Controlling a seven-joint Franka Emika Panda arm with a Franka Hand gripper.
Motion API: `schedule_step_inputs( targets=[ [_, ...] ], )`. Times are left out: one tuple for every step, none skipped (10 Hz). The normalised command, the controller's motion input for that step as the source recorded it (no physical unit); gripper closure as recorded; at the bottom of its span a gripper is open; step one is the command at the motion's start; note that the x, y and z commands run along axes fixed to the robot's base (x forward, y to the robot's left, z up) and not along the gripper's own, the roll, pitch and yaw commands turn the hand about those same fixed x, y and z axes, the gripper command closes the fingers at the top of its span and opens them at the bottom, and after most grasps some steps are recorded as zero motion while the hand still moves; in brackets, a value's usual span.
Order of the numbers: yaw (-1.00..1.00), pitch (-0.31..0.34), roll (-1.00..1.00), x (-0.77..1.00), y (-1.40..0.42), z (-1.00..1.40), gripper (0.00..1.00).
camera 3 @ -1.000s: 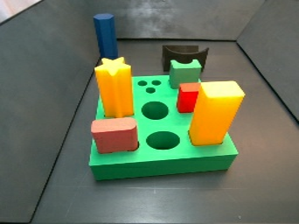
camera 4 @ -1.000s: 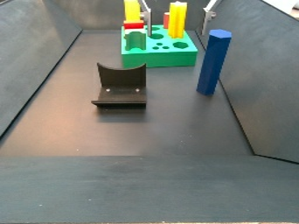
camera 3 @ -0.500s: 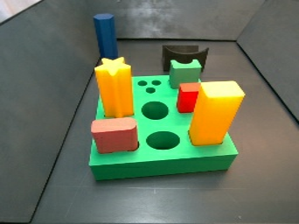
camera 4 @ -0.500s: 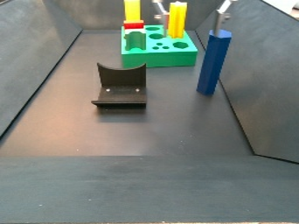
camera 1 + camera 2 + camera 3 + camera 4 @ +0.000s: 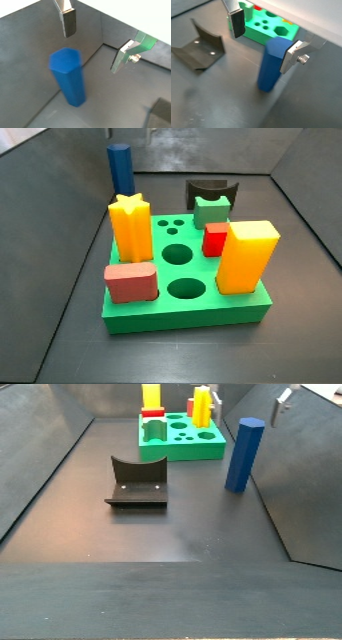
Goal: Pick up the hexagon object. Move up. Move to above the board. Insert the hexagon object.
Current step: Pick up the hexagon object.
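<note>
I need to grab the blue hexagon object with my gripper next by its upper end, so its lower end stays free to go into the green board.
The hexagon object, a tall dark blue faceted column, stands upright on the dark floor beside the green board; it also shows behind the board in a side view. My gripper hangs open and empty just above the column. In both wrist views the column stands below the open gripper, close to one finger and untouched. The board's hexagon hole is open.
The board carries a yellow star post, a yellow block, a red block, a small red peg and a green notched peg. The fixture stands mid-floor. Grey walls enclose the floor.
My gripper has moved sideways from above the board to above the blue column. The column and the board's pieces have not moved.
</note>
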Motion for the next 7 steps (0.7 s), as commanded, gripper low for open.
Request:
schedule_step_inputs(
  targets=[
    [-0.32,-0.009,0.01,-0.46,-0.21,-0.29,0.0],
    [-0.22,-0.036,0.02,-0.3,-0.17,-0.36,0.0],
    [-0.14,-0.043,0.0,-0.13,-0.14,-0.41,0.0],
    [-0.12,-0.044,0.0,-0.05,-0.16,-0.41,0.0],
    [-0.04,-0.074,0.0,0.0,-0.21,-0.41,0.0],
    [0.0,-0.024,0.0,0.14,-0.14,-0.17,0.0],
    [0.0,0.0,0.0,0.0,0.0,0.0,0.0]
  ],
)
